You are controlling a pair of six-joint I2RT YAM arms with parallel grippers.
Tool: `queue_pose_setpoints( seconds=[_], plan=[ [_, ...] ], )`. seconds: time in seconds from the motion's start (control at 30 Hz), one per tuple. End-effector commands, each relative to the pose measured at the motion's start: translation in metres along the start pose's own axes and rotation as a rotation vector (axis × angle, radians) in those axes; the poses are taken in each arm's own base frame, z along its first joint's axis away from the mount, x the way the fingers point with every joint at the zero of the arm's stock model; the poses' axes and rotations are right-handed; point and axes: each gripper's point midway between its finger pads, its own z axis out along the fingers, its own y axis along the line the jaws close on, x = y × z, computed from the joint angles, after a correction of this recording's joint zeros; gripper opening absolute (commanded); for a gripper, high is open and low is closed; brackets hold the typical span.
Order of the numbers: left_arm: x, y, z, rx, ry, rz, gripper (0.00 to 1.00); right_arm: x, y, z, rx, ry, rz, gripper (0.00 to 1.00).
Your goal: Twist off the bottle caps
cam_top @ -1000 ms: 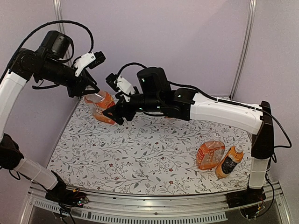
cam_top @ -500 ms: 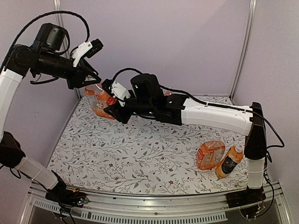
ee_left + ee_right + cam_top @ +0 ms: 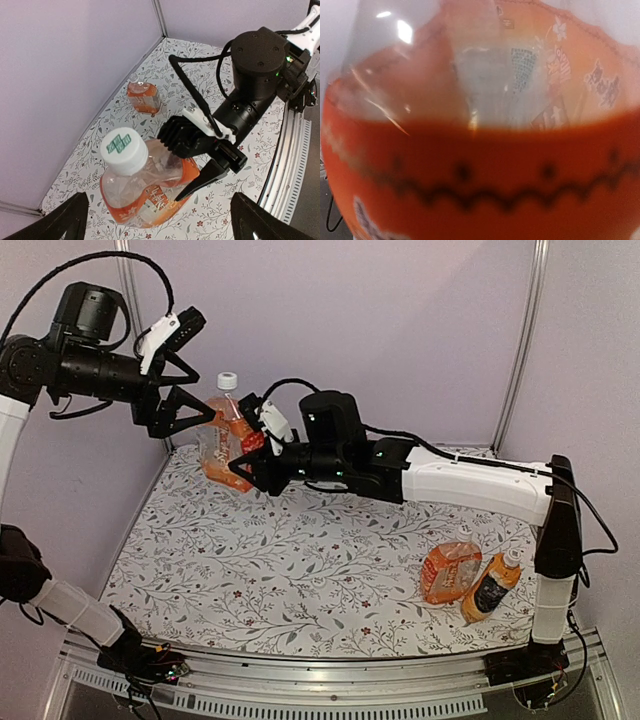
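Observation:
The white cap should be left for my right gripper to unscrew, so I need to grab the bottle by its lower body with my left gripper next.
A clear bottle with an orange label is held upright above the table's back left. Its white bottle cap is on; the left wrist view shows green print on that cap. My right gripper is shut on the bottle's body from the right, its black fingers pressing the label. The right wrist view is filled by the bottle. My left gripper stands wide open close to the bottle, which shows between its fingers in the left wrist view.
Two more orange bottles lie near the right arm's base: a clear one and a dark-labelled one with a white cap. Another small bottle stands by the back wall. The floral cloth covers the table.
My left gripper has let go of the bottle, opened wide and drawn back to the left. My right gripper has closed on the bottle, which now stands upright and higher.

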Motion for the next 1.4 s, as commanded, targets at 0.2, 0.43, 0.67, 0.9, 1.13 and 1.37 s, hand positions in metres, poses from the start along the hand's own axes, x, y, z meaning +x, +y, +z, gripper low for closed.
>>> queue_pose_setpoints(
  seconds=[0.2,0.43,0.67,0.9,1.13,1.37],
  plan=[
    [0.026,-0.078,-0.080,0.190,-0.199,0.024,0.99,-0.061,0.065,-0.084,-0.414,-0.146,0.030,0.15],
    [0.030,-0.102,-0.068,0.324,-0.310,-0.029,1.00,-0.072,0.095,-0.117,-0.511,-0.182,-0.040,0.15],
    [0.006,-0.103,-0.055,0.396,-0.449,-0.113,0.96,-0.073,0.112,-0.122,-0.541,-0.200,-0.108,0.14],
    [0.010,-0.108,-0.023,0.470,-0.419,-0.211,0.80,-0.070,0.114,-0.120,-0.545,-0.187,-0.122,0.13],
    [0.010,-0.108,-0.020,0.479,-0.421,-0.221,0.49,-0.068,0.114,-0.120,-0.544,-0.181,-0.131,0.13],
    [0.019,-0.110,-0.016,0.475,-0.404,-0.241,0.29,-0.064,0.104,-0.117,-0.472,-0.165,-0.110,0.56]
  ],
)
